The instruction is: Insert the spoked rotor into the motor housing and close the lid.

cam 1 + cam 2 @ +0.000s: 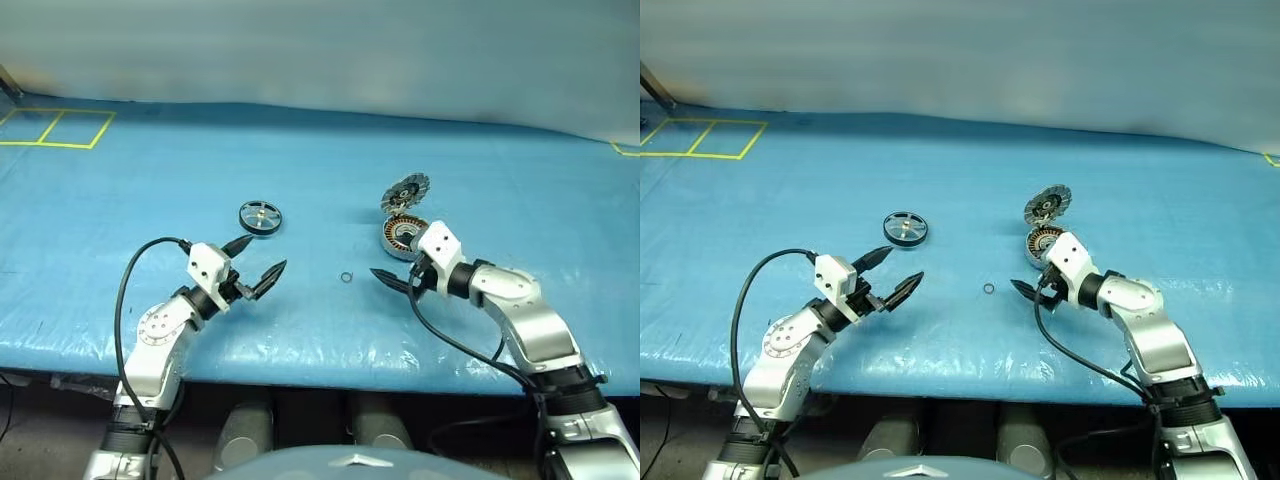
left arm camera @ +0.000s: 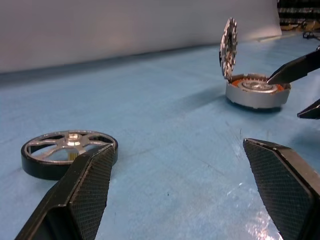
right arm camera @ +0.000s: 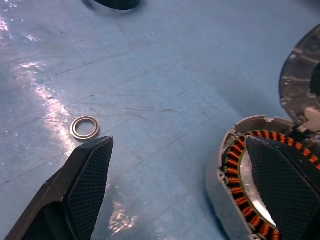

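Note:
The robot's right gripper has one finger over the housing and the other over bare tabletop. It should first line up with the housing's near side [image 3: 217, 190], and then close on that side of the housing.
The spoked rotor [image 1: 260, 217], a black ring with silver spokes, lies flat on the blue table left of centre. The motor housing [image 1: 401, 238], a silver puck with copper windings, sits right of centre. Its lid [image 1: 405, 190] stands upright on the hinge behind it, silver segmented face showing. My left gripper [image 1: 264, 256] hovers open just in front of the rotor, empty. My right gripper [image 1: 395, 272] is open and empty at the housing's near left side. In the right wrist view one finger [image 3: 282, 185] overlaps the housing [image 3: 235, 165].
A small metal washer ring [image 1: 346, 277] lies on the table between the two grippers, also seen in the right wrist view [image 3: 84, 127]. Yellow tape lines [image 1: 60, 130] mark the far left corner. The table's front edge [image 1: 320, 360] runs just below both grippers.

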Available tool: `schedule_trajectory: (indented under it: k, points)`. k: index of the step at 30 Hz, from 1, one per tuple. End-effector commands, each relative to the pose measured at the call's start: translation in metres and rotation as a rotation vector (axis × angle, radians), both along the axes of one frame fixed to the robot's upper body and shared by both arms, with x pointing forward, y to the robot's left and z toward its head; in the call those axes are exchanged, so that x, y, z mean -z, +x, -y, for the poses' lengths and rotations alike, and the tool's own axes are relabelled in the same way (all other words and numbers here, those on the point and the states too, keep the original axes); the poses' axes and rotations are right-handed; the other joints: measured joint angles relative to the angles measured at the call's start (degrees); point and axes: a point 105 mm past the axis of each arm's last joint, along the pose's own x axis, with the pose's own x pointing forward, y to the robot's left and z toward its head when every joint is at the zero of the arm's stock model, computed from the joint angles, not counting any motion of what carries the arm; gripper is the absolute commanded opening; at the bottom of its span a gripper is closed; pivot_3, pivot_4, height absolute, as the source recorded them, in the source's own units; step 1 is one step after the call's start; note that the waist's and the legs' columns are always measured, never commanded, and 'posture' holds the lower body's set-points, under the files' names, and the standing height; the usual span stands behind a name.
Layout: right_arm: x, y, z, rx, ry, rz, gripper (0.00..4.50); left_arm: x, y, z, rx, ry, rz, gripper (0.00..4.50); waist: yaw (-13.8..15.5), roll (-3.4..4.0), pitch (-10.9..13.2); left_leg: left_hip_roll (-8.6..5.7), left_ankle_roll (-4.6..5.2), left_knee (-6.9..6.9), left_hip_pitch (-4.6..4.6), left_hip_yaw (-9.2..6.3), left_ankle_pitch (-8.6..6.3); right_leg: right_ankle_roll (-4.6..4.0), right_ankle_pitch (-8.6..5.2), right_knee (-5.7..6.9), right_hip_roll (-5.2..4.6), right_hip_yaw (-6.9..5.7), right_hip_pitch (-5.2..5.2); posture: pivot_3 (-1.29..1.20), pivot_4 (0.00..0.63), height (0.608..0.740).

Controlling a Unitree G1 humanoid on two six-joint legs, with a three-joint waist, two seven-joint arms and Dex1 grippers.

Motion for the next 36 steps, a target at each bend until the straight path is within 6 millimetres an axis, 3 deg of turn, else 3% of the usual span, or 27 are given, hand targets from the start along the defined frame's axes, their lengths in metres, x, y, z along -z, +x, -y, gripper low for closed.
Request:
schedule_trajectory:
  k: [1,14,30,34,36]
  points:
    - [-0.01,0.01,0.002,-0.04,-0.078,0.021,4.46,-0.019,-0.002,0.005,0.027,-0.026,0.085,4.5,-0.1,0.0,0.0,0.0,0.0,-0.01,0.0,0.0,0.0,0.0,0.0,0.0,0.0,0.0,-0.01,0.0,0.15,0.74]
    - [0.002,0.035,0.027,-0.042,-0.325,-0.07,4.46,-0.007,-0.01,0.004,-0.008,-0.004,0.061,4.5,-0.1,-0.01,0.01,0.0,0.0,-0.05,-0.01,0.01,0.0,-0.01,0.0,-0.03,0.0,0.01,-0.03,0.0,0.15,0.74]
    - [0.017,0.016,0.025,-0.211,-0.537,-0.173,4.46,-0.003,-0.009,0.005,-0.005,0.007,0.05,4.5,0.03,-0.02,0.0,0.0,0.0,0.0,0.01,0.01,0.0,0.0,0.0,-0.01,0.0,0.0,0.01,0.0,0.15,0.74]
    - [0.019,0.022,0.026,-0.221,-0.585,-0.208,4.46,-0.002,-0.009,0.008,-0.003,0.006,0.047,4.5,-0.02,-0.02,0.0,0.0,0.0,0.0,0.01,0.01,0.0,0.0,0.01,-0.02,0.0,0.0,0.01,0.0,0.15,0.74]
    - [0.02,0.026,0.03,-0.221,-0.605,-0.227,4.08,-0.002,-0.009,0.008,-0.006,0.01,0.048,4.5,-0.02,-0.02,0.0,0.0,0.0,0.0,0.01,0.01,0.0,0.0,0.01,-0.02,0.0,0.0,0.01,0.0,0.15,0.74]
